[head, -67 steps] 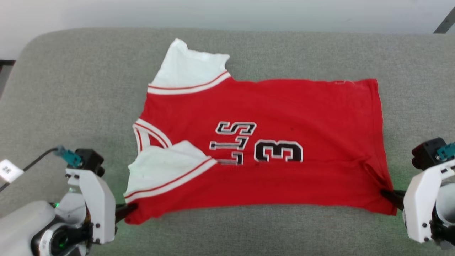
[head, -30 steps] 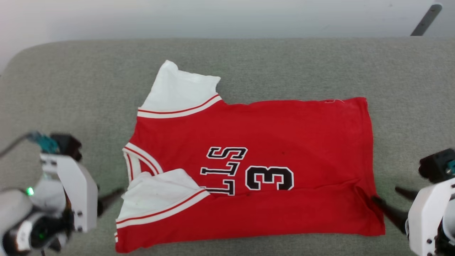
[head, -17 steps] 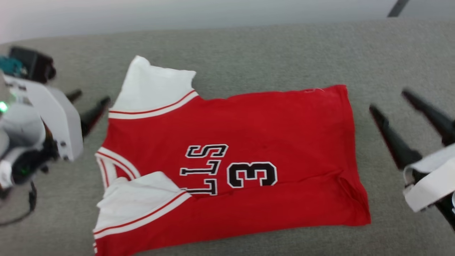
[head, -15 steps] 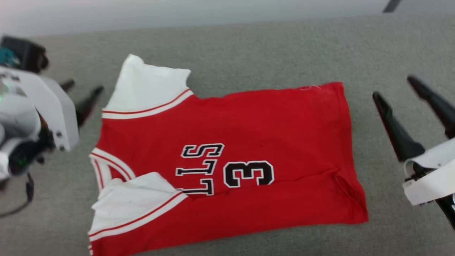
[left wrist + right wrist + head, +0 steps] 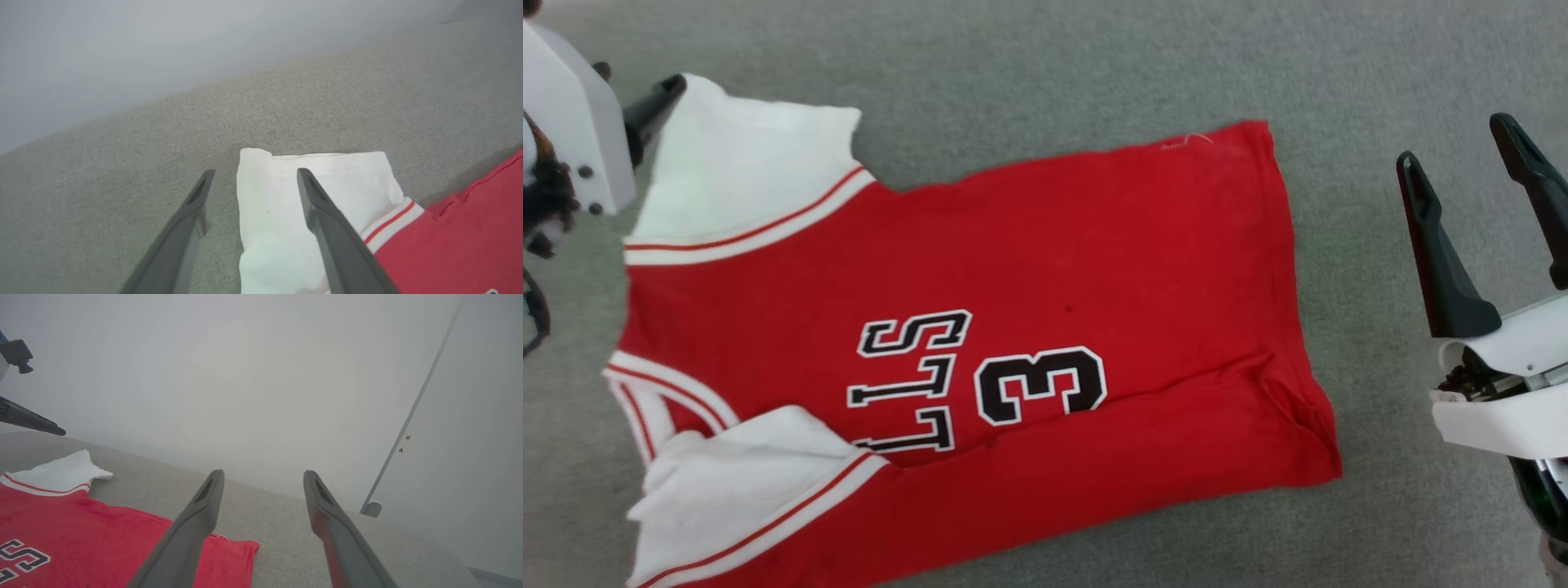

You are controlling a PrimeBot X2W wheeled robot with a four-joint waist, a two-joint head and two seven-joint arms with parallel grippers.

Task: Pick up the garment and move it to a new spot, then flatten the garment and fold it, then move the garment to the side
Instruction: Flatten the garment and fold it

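The red body [image 5: 1130, 265] is spread flat on the grey fabric. So my right gripper should lift the shirt next by the far corner of its hem [image 5: 1259, 129].
The garment [image 5: 1029, 269] is a red shirt with black "3" lettering and white striped sleeve ends. It lies spread out on the grey fabric surface [image 5: 1054, 73]. My left gripper [image 5: 637, 75] is open at the far white sleeve [image 5: 282, 204]. In the left wrist view one finger [image 5: 327, 220] hangs over the sleeve and the other over bare grey fabric, so the sleeve's corner sits between them [image 5: 255, 172]. My right gripper [image 5: 1458, 143] stands open and empty to the right of the garment's hem, clear of the cloth [image 5: 263, 472]. The near sleeve [image 5: 743, 482] is folded onto the red body.
A pale wall [image 5: 261, 375] rises behind the surface's far edge, with a thin dark seam [image 5: 412, 412] at the right. Bare grey fabric surrounds the garment [image 5: 102, 531] on the far and right sides. My left gripper's finger [image 5: 32, 420] shows at the far left of the right wrist view.
Both grippers let go of the garment's near corners and moved to the far side, the left to the far sleeve, the right beside the hem. The head camera shifted too.
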